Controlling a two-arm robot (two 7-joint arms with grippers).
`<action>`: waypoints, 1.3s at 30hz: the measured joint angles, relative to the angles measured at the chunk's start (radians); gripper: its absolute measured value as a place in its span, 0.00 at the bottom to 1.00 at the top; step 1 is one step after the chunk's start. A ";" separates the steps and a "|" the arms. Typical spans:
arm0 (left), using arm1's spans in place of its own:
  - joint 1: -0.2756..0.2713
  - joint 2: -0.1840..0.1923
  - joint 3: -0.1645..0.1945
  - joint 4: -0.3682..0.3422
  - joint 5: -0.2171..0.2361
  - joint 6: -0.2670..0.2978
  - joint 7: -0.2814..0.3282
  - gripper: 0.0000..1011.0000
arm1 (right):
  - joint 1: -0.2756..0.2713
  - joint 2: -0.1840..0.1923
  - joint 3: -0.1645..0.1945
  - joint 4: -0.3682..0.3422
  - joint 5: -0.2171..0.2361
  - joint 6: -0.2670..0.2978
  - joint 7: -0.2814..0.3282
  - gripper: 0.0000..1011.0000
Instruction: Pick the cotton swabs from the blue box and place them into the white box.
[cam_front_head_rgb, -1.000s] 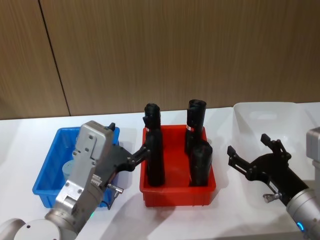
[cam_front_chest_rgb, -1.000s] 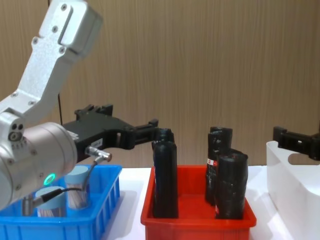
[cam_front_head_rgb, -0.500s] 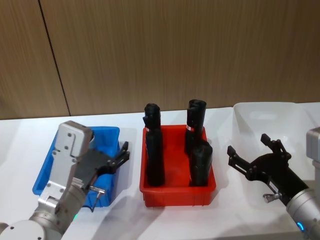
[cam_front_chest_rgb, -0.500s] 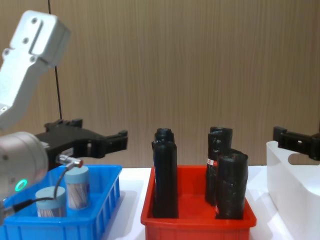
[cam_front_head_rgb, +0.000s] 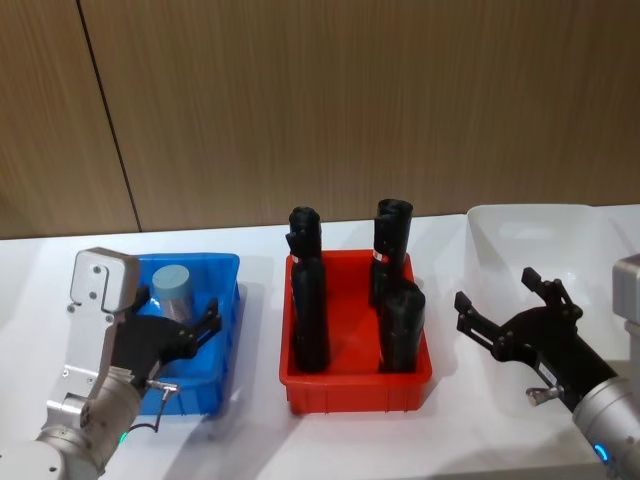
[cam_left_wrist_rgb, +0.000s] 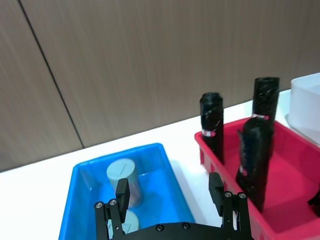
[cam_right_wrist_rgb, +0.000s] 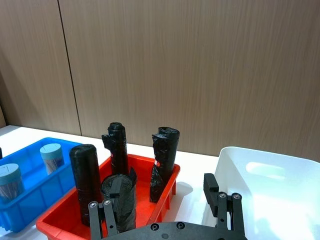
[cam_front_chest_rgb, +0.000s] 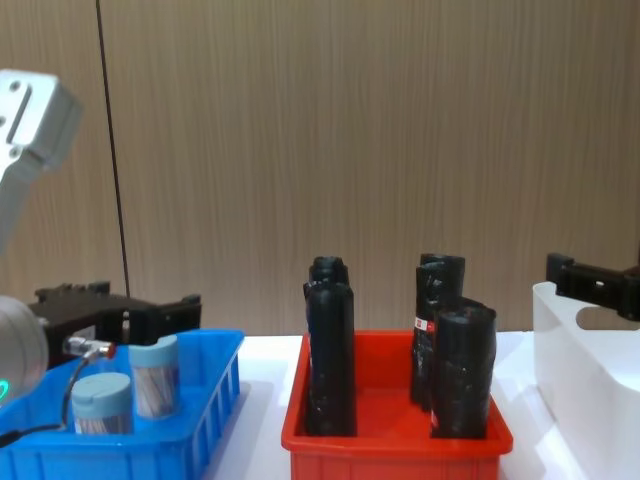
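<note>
The cotton swabs need to go over to the white box (cam_front_chest_rgb: 590, 385), so my left gripper should next grab the tub by its pale blue lid (cam_front_chest_rgb: 101, 394).
Two cotton swabs tubs (cam_front_chest_rgb: 155, 375) (cam_front_chest_rgb: 100, 402) with pale blue lids stand in the blue box (cam_front_chest_rgb: 215, 420). One tub (cam_front_head_rgb: 172, 284) shows at the back of the blue box (cam_front_head_rgb: 225, 335) in the head view. My left gripper (cam_front_head_rgb: 200, 325) hovers open above the box's front half, holding nothing. In the left wrist view its left finger overlaps the tubs (cam_left_wrist_rgb: 122, 175) in the blue box (cam_left_wrist_rgb: 170, 200). My right gripper (cam_front_head_rgb: 495, 290) hangs open beside the white box (cam_front_head_rgb: 560, 235), also holding nothing. The white box (cam_right_wrist_rgb: 270, 195) sits on the right.
A red bin (cam_front_head_rgb: 355, 385) holding four tall black wrapped rolls (cam_front_head_rgb: 308, 300) stands between the blue box and the white box. A brown wooden wall runs behind the white table (cam_front_head_rgb: 350, 440).
My left arm has pulled back leftwards from the red bin's black rolls and now sits over the blue box, uncovering the tubs. The right arm has not moved.
</note>
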 joint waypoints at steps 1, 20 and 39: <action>-0.002 0.000 -0.003 0.007 -0.010 0.007 0.002 0.99 | 0.000 0.000 0.000 0.000 0.000 0.000 0.000 0.99; -0.044 -0.013 -0.043 0.095 -0.074 0.095 0.020 0.99 | 0.000 0.000 0.000 0.000 0.000 0.000 0.000 0.99; -0.101 -0.027 -0.079 0.186 -0.126 0.169 0.010 0.99 | 0.000 0.000 0.000 0.000 0.000 0.000 0.000 0.99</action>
